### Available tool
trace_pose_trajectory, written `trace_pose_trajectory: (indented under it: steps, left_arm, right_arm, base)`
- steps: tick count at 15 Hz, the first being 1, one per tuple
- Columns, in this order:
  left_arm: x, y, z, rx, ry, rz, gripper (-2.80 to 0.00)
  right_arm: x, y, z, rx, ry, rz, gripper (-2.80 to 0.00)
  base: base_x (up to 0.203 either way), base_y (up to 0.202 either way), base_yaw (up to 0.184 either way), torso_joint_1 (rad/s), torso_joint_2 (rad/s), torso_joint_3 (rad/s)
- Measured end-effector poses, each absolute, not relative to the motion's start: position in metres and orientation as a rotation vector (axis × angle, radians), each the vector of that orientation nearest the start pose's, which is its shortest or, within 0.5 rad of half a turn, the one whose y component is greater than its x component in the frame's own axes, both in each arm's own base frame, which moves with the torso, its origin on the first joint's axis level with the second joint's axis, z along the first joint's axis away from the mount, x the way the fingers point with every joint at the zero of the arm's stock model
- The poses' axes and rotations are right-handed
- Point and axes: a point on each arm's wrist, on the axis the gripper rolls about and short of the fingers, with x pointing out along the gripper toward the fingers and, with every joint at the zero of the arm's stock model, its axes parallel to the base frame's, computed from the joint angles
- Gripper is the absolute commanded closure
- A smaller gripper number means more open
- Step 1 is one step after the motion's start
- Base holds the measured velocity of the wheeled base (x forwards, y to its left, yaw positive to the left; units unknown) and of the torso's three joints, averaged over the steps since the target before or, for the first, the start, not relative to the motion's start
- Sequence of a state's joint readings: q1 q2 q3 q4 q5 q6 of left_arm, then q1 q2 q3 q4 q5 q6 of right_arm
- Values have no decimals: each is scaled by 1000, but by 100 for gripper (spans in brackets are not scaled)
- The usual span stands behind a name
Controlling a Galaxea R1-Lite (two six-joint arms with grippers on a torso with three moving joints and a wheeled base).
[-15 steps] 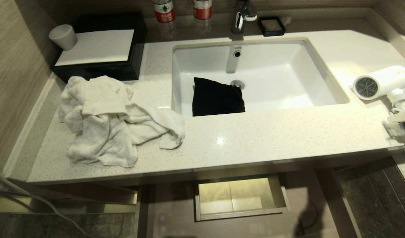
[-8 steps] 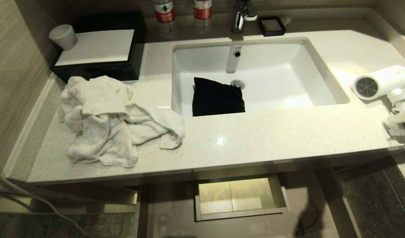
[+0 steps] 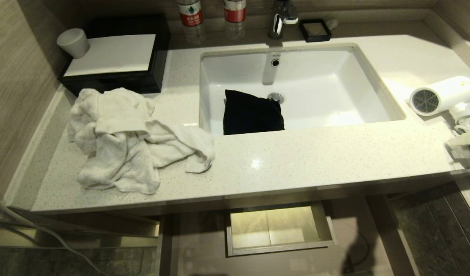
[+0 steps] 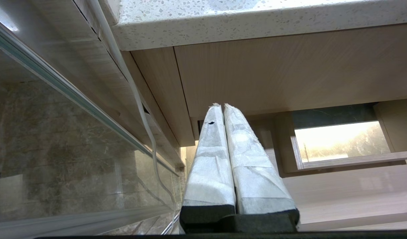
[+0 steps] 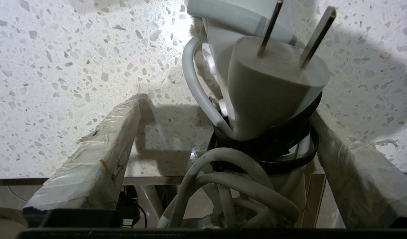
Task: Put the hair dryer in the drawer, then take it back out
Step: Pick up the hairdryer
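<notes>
I should close my right gripper on the tie now, because the black cord tie point(image 5: 266, 149) below the plug point(image 5: 276, 75) is between my fingers in the right wrist view.
The white hair dryer point(image 3: 442, 96) lies on the counter's right end, its grey grille facing the sink. Its handle, coiled cord point(image 5: 223, 186) and plug point(image 5: 273, 76) point toward the counter's front edge. My right gripper point(image 3: 464, 145) is open at that edge, and in the right wrist view it point(image 5: 223, 106) straddles the cord bundle and plug, one taped finger on each side. The drawer point(image 3: 281, 247) stands pulled open below the counter, its pale interior empty. My left gripper point(image 4: 220, 106) is shut, in front of the counter, over the drawer's left end.
A crumpled white towel point(image 3: 124, 142) covers the counter's left part. The sink point(image 3: 373, 76) holds a black pouch point(image 3: 252, 113). A black box point(image 3: 116, 57), a cup point(image 3: 73, 42), two bottles point(image 3: 191, 15) and the tap point(image 3: 281, 19) line the back wall.
</notes>
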State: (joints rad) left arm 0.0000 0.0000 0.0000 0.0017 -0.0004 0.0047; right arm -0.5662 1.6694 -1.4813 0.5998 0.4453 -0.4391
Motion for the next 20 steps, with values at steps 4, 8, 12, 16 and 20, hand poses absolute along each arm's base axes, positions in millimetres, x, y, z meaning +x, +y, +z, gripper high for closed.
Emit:
trace_pose_trajectory:
  steps: [4,8,12,16,20]
  left_arm:
    - [-23,0,75,4,2,0,0]
    - [-23,0,75,4,2,0,0]
    - [-23,0,75,5,2,0,0]
    - [-23,0,75,4,1,0,0]
    - [-23,0,75,5,2,0,0]
  right_arm:
    - [247,-146,267,-47,700,45,-280]
    - [250,-147,265,-67,699,52,0]
    - [249,-147,262,-119,709,76,0]
    - [248,-146,265,-128,700,73,0]
    - [239,-141,273,-139,681,65,0]
  base:
    - [0,0,0,0,0,0]
    - [0,0,0,0,0,0]
    - [0,0,0,0,0,0]
    - [0,0,0,0,0,0]
    - [0,0,0,0,0,0]
